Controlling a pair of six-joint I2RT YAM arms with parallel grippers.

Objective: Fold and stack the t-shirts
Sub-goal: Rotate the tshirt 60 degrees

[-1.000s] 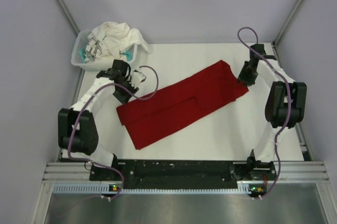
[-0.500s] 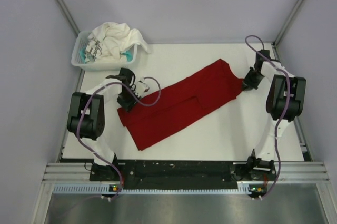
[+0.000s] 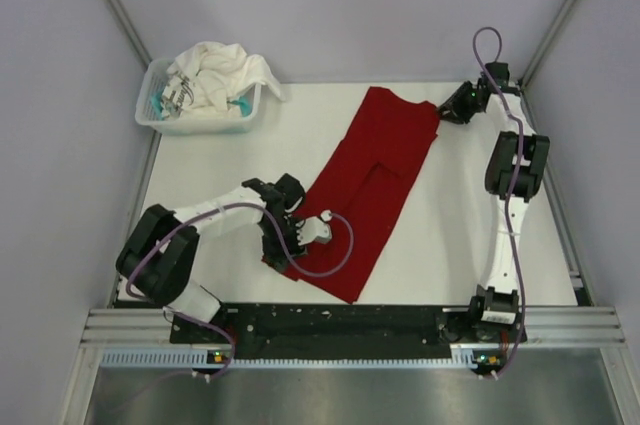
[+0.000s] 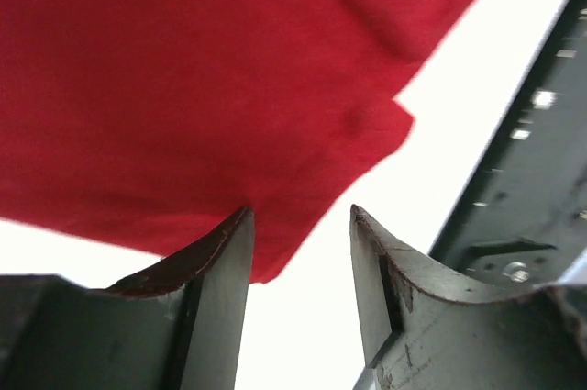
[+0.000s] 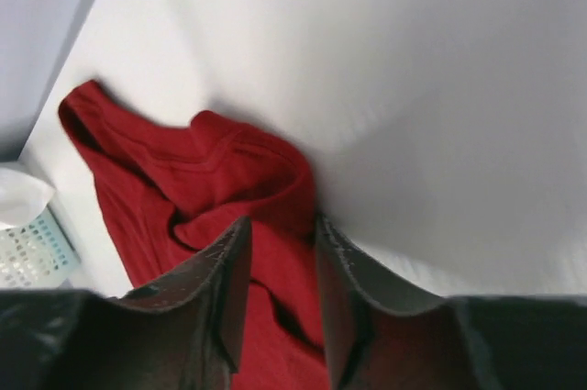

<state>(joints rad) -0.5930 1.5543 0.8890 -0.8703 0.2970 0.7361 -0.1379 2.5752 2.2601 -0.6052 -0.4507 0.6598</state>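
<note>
Next, my left gripper grabs the red t-shirt's near corner [image 4: 268, 261] on the basket side, to fold the t-shirt toward its far end.
The deep red t-shirt [image 3: 370, 175], folded into a long strip, lies on the white table from the far middle to the near middle. My left gripper [image 3: 273, 255] is at its near left corner with its jaws apart; in the left wrist view [image 4: 300, 216] the red cloth [image 4: 183, 69] ends at the left fingertip and bare table shows in the gap. My right gripper [image 3: 447, 110] is at the shirt's far right corner, its jaws [image 5: 282, 225] opening to let go of the bunched red cloth [image 5: 156, 188]. The white t-shirt [image 3: 215, 70] is crumpled in the basket.
The white slatted basket [image 3: 165, 120] stands at the far left corner and also shows in the right wrist view [image 5: 27, 243]. The black base rail [image 3: 340, 320] runs along the near edge, close to the shirt's near end. Grey walls enclose the table.
The red shirt has swung from a left-right slant to a far-near line. My left gripper moved toward the near edge with its corner; my right gripper moved toward the far edge and slightly left.
</note>
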